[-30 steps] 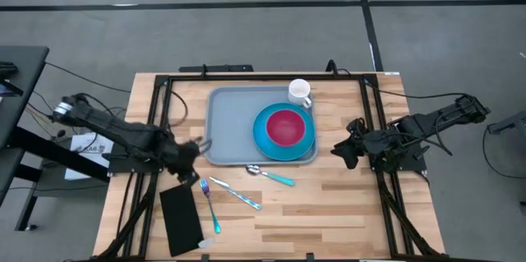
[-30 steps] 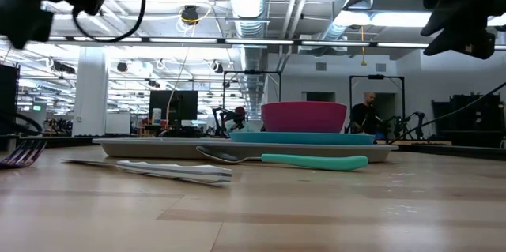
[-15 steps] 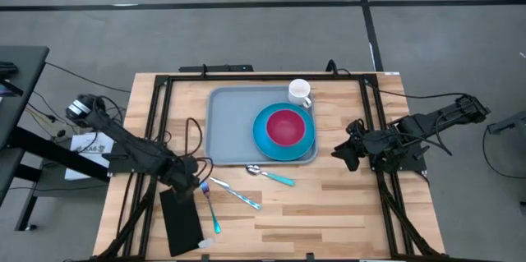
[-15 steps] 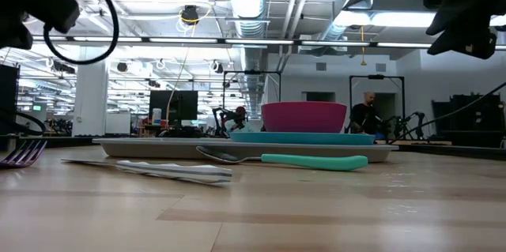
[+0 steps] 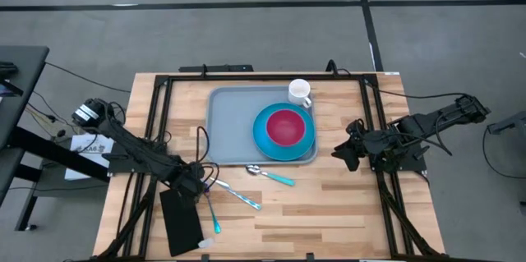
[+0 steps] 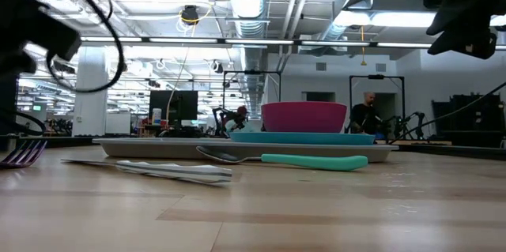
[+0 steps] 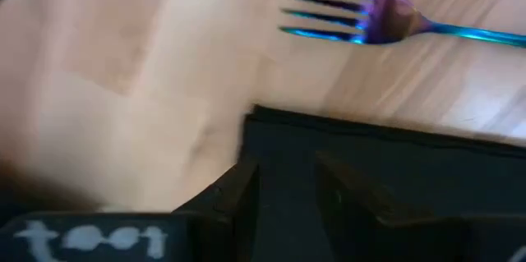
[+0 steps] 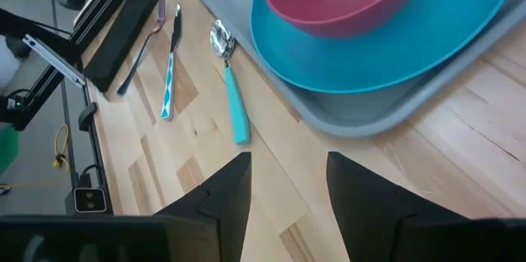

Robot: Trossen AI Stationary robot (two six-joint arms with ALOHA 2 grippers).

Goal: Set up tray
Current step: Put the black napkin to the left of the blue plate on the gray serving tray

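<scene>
Next, my left gripper grabs the napkin by its corner beside the fork's teeth to lay the black napkin (image 5: 181, 217) on the tray (image 5: 226, 126).
The grey-blue tray (image 5: 226, 126) lies on the far middle of the table. It carries a blue plate (image 5: 306, 140) with a pink bowl (image 5: 285, 126) on it, and a white mug (image 5: 300, 92). My left gripper (image 5: 197, 181) is open and hangs above the far end of the black napkin (image 5: 181, 217), close to the fork (image 5: 211, 206). In the left wrist view its fingers (image 7: 246, 188) stand over the napkin's edge (image 7: 394, 163), with the fork's tines (image 7: 329, 20) beyond. My right gripper (image 5: 341, 151) waits open to the right of the tray.
A knife (image 5: 236, 194) and a teal-handled spoon (image 5: 273, 176) lie on the wood just near of the tray, the spoon's bowl by the tray's rim. Black frame rails (image 5: 160, 114) run along both sides of the table. Bare wood spreads across the near right part.
My left gripper has moved from beside the tray's near left corner toward the near edge and down, ending over the napkin's far end next to the fork. Nothing on the table has shifted.
</scene>
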